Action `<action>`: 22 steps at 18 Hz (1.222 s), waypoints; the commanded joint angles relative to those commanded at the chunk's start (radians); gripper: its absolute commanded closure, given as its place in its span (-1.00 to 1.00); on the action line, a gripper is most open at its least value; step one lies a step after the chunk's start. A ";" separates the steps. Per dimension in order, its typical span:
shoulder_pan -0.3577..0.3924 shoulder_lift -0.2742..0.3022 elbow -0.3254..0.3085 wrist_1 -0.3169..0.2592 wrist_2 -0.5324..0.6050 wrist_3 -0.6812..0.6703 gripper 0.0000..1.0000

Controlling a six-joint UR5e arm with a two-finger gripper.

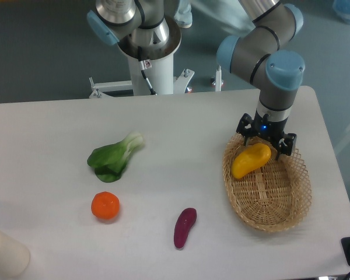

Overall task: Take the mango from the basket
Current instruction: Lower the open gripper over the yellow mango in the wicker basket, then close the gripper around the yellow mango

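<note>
Next, to pick the mango out of the wicker basket (280,211), my gripper grabs the mango by its upper end (261,153).
The mango (250,160), glossy yellow and slightly curved, lies tilted in the far left part of the oval wicker basket (280,211) at the right side of the table. My gripper (266,147) hangs over the basket's far end, open, its two dark fingers straddling the upper right end of the mango. One finger stands at the basket's far rim, the other right of the mango's tip. I see no contact between the fingers and the fruit.
A green leafy vegetable (112,157) lies at centre left, a round orange fruit (105,205) below it, and a purple vegetable (185,227) near the front centre. A pale cylinder (4,254) stands at the front left corner. The table's right edge runs close to the basket.
</note>
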 joint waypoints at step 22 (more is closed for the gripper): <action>-0.029 -0.049 -0.034 0.069 0.092 0.092 -1.00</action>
